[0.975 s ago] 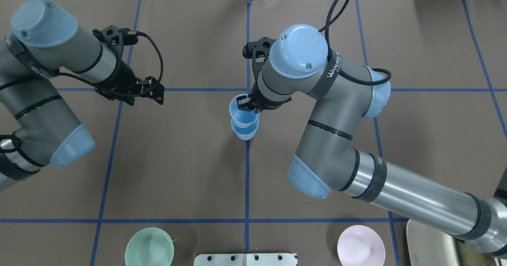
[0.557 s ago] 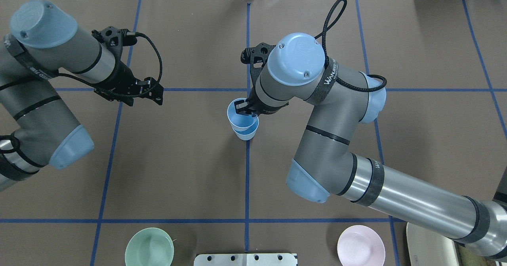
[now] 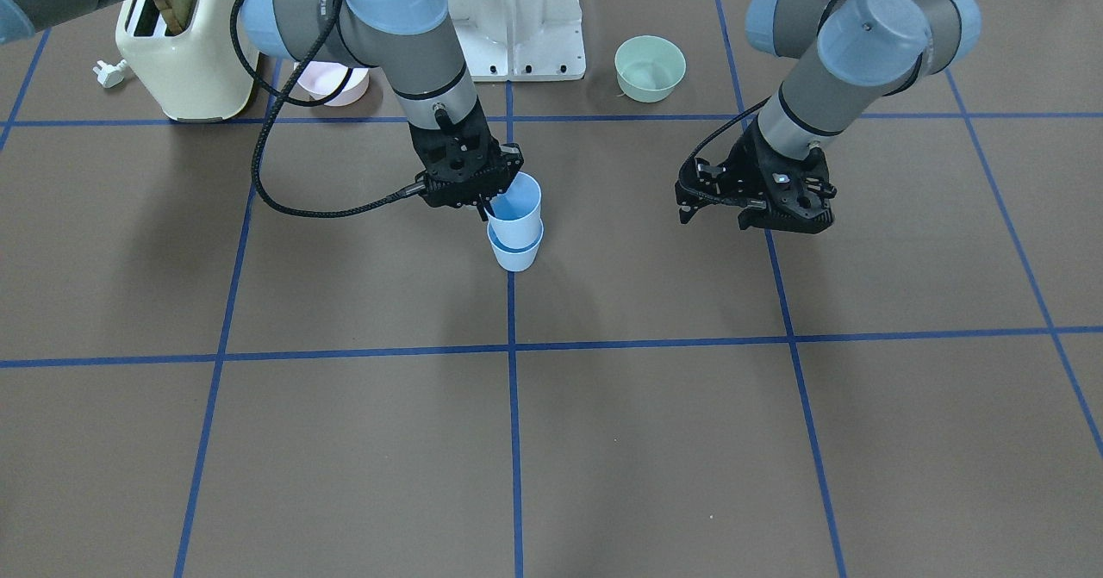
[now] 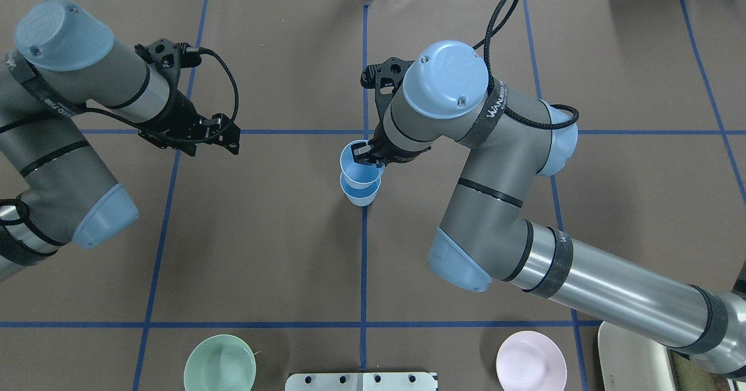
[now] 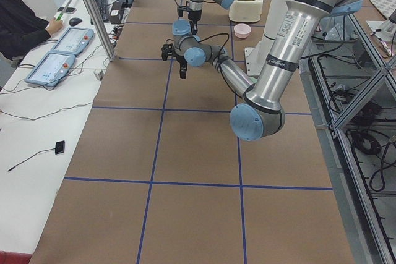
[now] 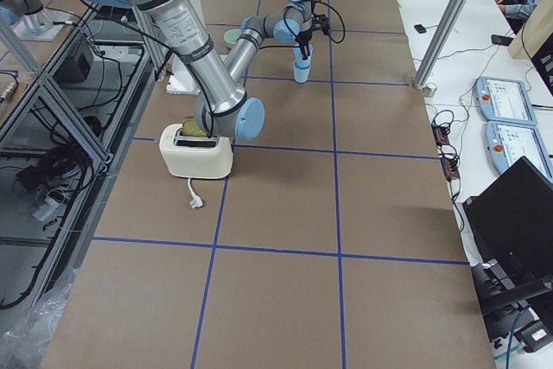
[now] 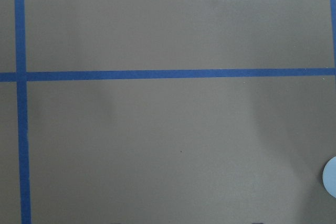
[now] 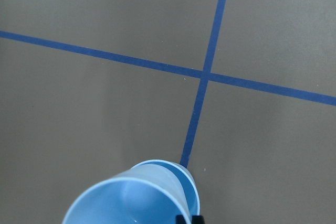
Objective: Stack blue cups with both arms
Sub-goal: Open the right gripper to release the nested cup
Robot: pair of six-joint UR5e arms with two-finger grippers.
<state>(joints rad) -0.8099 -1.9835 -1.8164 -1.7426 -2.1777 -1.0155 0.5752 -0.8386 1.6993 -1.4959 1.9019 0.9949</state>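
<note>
The upper cup's lower end is inside the lower cup's rim on every side, so the robot's right gripper needs to let go of the upper cup now.
Two pale blue cups are on the centre tape line. The lower cup (image 4: pixel 362 194) (image 3: pixel 515 255) stands upright on the table. The upper cup (image 4: pixel 358 169) (image 3: pixel 520 208) sits tilted and partly nested in its mouth. My right gripper (image 4: pixel 369 157) (image 3: pixel 488 205) is shut on the upper cup's rim. The right wrist view shows the upper cup (image 8: pixel 126 200) over the lower cup's rim (image 8: pixel 185 173), with my fingertips (image 8: pixel 182 219) at the bottom edge. My left gripper (image 4: pixel 213 136) (image 3: pixel 755 213) hangs open and empty above the table, well to the left of the cups.
A pale green bowl (image 4: pixel 220 370) and a pink bowl (image 4: pixel 531 365) stand near the robot's base. A cream toaster (image 3: pixel 185 61) stands beside the pink bowl. The white pedestal (image 3: pixel 517 18) is between the bowls. A pale blue round edge (image 7: pixel 331 178) shows at the left wrist view's right edge.
My right gripper dipped left and down with the upper cup, then came back right and slightly up. The left arm has barely moved.
</note>
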